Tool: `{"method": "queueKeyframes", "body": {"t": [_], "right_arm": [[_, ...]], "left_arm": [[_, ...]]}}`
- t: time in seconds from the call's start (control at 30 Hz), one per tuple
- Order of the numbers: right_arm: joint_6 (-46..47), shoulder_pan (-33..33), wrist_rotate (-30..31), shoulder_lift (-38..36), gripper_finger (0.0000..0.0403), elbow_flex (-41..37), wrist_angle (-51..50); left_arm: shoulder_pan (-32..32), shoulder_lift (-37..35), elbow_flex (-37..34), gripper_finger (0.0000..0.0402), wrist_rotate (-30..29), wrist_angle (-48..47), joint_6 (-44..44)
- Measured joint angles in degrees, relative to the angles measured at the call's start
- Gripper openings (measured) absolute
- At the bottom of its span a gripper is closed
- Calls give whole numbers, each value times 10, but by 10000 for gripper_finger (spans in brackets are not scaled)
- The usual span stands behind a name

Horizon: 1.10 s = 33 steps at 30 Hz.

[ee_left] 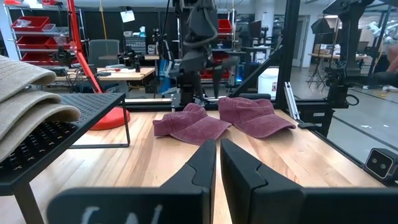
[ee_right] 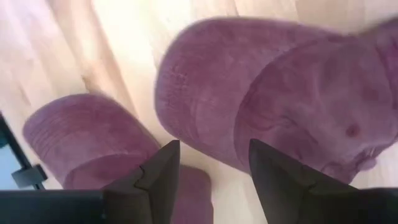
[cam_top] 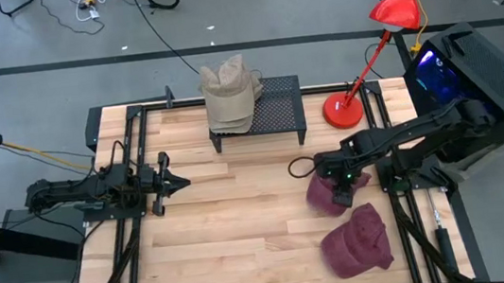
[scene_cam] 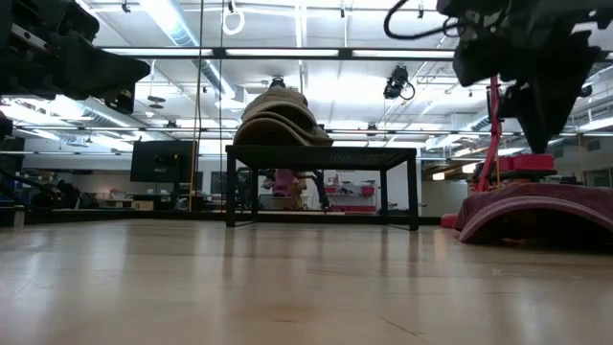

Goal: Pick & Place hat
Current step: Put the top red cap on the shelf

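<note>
I will use my right gripper next to grab the maroon cap by its side edge (ee_right: 255, 132), where the brim meets the crown. Then I will set the cap on the black mesh stand.
Two maroon caps lie on the wooden table's right side. One cap (cam_top: 327, 195) (ee_right: 280, 106) (scene_cam: 541, 206) sits directly under my right gripper (cam_top: 340, 185) (ee_right: 214, 163). That gripper is open, points down and hovers just above the cap without touching it. The other maroon cap (cam_top: 357, 241) (ee_right: 87, 137) rests nearer the near edge. A stack of tan caps (cam_top: 231, 94) (scene_cam: 276, 117) sits on a black mesh stand (cam_top: 277, 110). My left gripper (cam_top: 177, 181) (ee_left: 217, 163) is slightly open and waits level over the table's left side, pointing right.
A red desk lamp (cam_top: 383, 41) stands at the far right, with its base (cam_top: 344, 110) beside the stand. A black box with a lit panel (cam_top: 472, 64) sits past the table's right edge. Bare wood (cam_top: 242, 219) lies between the two arms.
</note>
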Motion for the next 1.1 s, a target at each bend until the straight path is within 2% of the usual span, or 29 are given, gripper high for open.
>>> {"method": "queueKeyframes", "body": {"t": [0.13, 0.47, 0.93, 1.1], "right_arm": [[23, -9, -16, 6, 192, -27, 8], [35, -34, 16, 7, 192, -59, 53], [42, -36, 18, 7, 192, -105, 89], [39, -38, 22, 7, 169, -110, 101]], "left_arm": [[0, 0, 0, 30, 0, 0, 0], [0, 0, 0, 30, 0, 0, 0], [0, 0, 0, 30, 0, 0, 0], [0, 0, 0, 30, 0, 0, 0]]}}
